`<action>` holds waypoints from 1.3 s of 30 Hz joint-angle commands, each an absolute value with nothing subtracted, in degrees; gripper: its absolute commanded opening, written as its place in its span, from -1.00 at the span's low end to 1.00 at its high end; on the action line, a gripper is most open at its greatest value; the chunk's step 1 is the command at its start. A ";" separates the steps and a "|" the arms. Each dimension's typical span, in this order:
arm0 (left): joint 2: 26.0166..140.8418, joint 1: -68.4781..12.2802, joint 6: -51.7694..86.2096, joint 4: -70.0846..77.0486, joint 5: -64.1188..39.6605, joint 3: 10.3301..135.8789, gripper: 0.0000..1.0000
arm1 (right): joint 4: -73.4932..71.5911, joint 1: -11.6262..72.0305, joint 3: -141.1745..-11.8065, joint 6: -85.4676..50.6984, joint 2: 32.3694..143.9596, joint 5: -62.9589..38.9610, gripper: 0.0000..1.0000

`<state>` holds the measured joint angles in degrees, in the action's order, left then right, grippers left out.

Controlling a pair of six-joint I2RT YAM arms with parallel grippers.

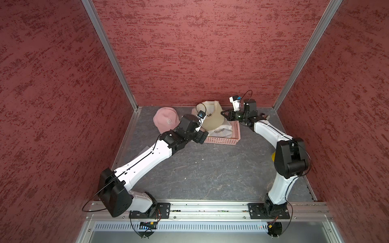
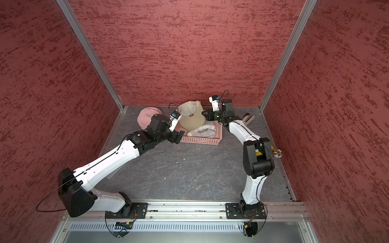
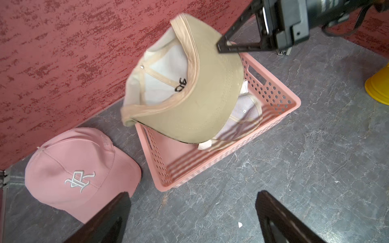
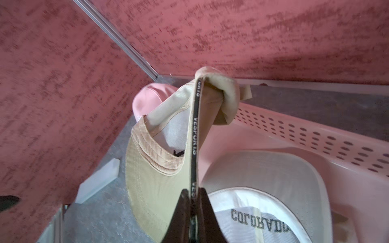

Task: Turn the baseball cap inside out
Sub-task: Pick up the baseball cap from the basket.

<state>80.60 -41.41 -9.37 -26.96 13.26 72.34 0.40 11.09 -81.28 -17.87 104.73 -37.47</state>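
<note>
My left gripper reaches the beige cap [image 1: 212, 120] next and grips the edge of its visor, which leaves the cap's top free to turn inside out.
A beige baseball cap [image 1: 212, 120] [image 2: 192, 121] hangs tilted over the pink basket [image 1: 221, 141], its pale lining and sweatband showing in the left wrist view [image 3: 210, 94]. My right gripper [image 4: 194, 190] [image 1: 222, 113] is shut on the black-trimmed edge of its brim [image 4: 155, 185]. My left gripper [image 3: 192, 193] [image 1: 202, 137] stands open over bare table by the basket's near left corner, with nothing between its fingers. A pink cap [image 1: 166, 121] [image 3: 77, 174] lies right side out on the table left of the basket.
A white cap [image 1: 223, 131] [image 4: 263, 210] lettered COLORADO lies in the basket [image 3: 273, 98]. The red back wall stands just behind the caps. A yellow object [image 3: 379, 88] sits on the table at the right, near the right arm.
</note>
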 commanded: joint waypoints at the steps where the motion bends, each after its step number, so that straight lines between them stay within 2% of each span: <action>1: 82.62 -45.12 -15.84 -25.20 20.91 73.09 0.97 | -5.87 10.92 -77.22 -28.77 101.64 -38.52 -1.00; 5: 86.23 -48.59 -22.62 -19.28 29.91 72.20 1.00 | -5.25 11.47 -75.85 -34.58 98.87 -37.48 -1.00; 13: 92.95 -52.24 -41.97 1.71 43.15 66.55 0.99 | 1.73 12.30 -75.36 -34.80 94.31 -36.42 -1.00; 17: 96.28 -52.30 -50.97 13.09 46.19 64.30 0.99 | 2.26 12.65 -73.33 -34.88 92.00 -37.52 -1.00; 24: 103.03 -51.79 -72.58 43.13 47.23 60.79 0.97 | 3.48 13.62 -70.07 -33.32 89.96 -40.32 -1.00; 25: 103.98 -51.54 -74.47 45.03 47.00 60.65 0.92 | 3.64 13.86 -69.73 -33.20 89.90 -40.89 -1.00; 28: 105.08 -50.91 -75.45 45.76 46.32 60.86 0.58 | 3.13 14.24 -68.17 -33.05 89.04 -41.88 -1.00; 30: 103.96 -51.01 -72.25 41.81 44.79 60.48 0.26 | 2.75 14.24 -67.44 -33.13 88.77 -42.06 -1.00; 32: 101.77 -51.53 -68.23 37.51 42.52 59.34 -0.32 | 2.46 14.26 -67.39 -33.26 89.01 -42.39 -1.00; 35: 97.69 -52.10 -61.61 30.06 38.16 57.94 -0.92 | 1.32 14.24 -67.82 -33.88 89.61 -43.18 -1.00; 36: 96.47 -52.09 -59.66 28.11 37.05 57.79 -1.00 | 0.94 14.25 -67.98 -34.08 89.93 -43.39 -1.00; 37: 95.17 -51.96 -57.26 24.95 36.01 57.74 -1.00 | 0.26 14.24 -68.26 -34.16 90.20 -43.68 -0.90; 39: 92.69 -51.40 -52.29 20.33 34.39 58.29 -1.00 | -2.00 14.07 -68.27 -35.45 90.35 -43.29 -0.36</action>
<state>97.65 -51.68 -62.63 25.39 39.09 57.41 3.14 14.09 -68.93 -35.57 90.96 -42.13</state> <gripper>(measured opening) 0.079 0.244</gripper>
